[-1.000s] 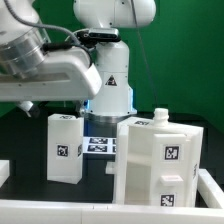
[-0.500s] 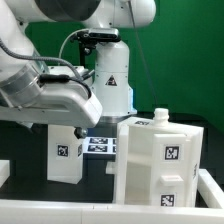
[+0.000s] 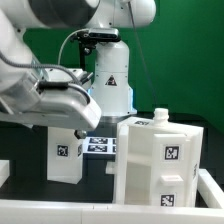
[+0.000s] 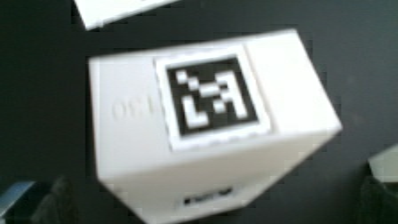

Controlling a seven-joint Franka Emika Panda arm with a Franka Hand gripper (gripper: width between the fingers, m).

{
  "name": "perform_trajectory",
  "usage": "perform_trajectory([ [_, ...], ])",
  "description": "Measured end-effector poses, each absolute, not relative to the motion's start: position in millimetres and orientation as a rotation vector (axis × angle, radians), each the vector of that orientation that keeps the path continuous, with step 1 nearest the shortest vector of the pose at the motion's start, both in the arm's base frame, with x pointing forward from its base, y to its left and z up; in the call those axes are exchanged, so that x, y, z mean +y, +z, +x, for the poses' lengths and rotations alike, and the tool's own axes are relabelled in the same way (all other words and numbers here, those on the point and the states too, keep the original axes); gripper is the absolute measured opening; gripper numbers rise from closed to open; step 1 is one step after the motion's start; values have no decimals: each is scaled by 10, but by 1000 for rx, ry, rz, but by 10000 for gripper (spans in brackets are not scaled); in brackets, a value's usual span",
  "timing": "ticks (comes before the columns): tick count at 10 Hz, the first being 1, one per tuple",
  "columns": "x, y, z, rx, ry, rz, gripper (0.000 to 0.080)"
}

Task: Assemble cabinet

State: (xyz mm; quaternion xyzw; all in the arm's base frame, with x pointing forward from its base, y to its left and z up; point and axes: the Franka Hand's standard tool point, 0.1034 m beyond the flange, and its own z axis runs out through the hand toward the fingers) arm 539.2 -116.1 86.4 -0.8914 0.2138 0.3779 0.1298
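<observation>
My gripper's fingers are still above the top of the white block in the wrist view, so I need to lower them first, as closing now would miss.
The cabinet's parts stand apart on the black table. A small upright white block (image 3: 65,148) with a square tag is at the exterior view's left. A larger white box (image 3: 160,160) with tags and a small knob on top stands at the right. My arm's wrist (image 3: 60,100) hangs just above the small block and hides its top. In the wrist view the tagged block (image 4: 205,100) sits mid-frame with black table around it. My gripper (image 4: 206,192) is open, with dark blurred fingertips (image 4: 25,204) at either side of the block and not touching it.
The marker board (image 3: 100,146) lies flat between the two white parts, behind them. A low white rim (image 3: 100,214) runs along the front of the table. The robot's base (image 3: 112,80) stands at the back. The corner of another white piece (image 4: 125,8) shows in the wrist view.
The arm has come down over the small block at the exterior view's left. The jaws stay wide open and the parts have not moved.
</observation>
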Motion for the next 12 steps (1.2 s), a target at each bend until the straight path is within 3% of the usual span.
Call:
perform_trajectory([
  [2, -1134, 891, 5317, 638, 1297, -2495, 796],
  [3, -1177, 825, 5315, 629, 1401, -2447, 796],
  [7, -1147, 840, 5253, 628, 1403, -2437, 796],
  [12, -1080, 520, 5106, 695, 1458, -2407, 796],
])
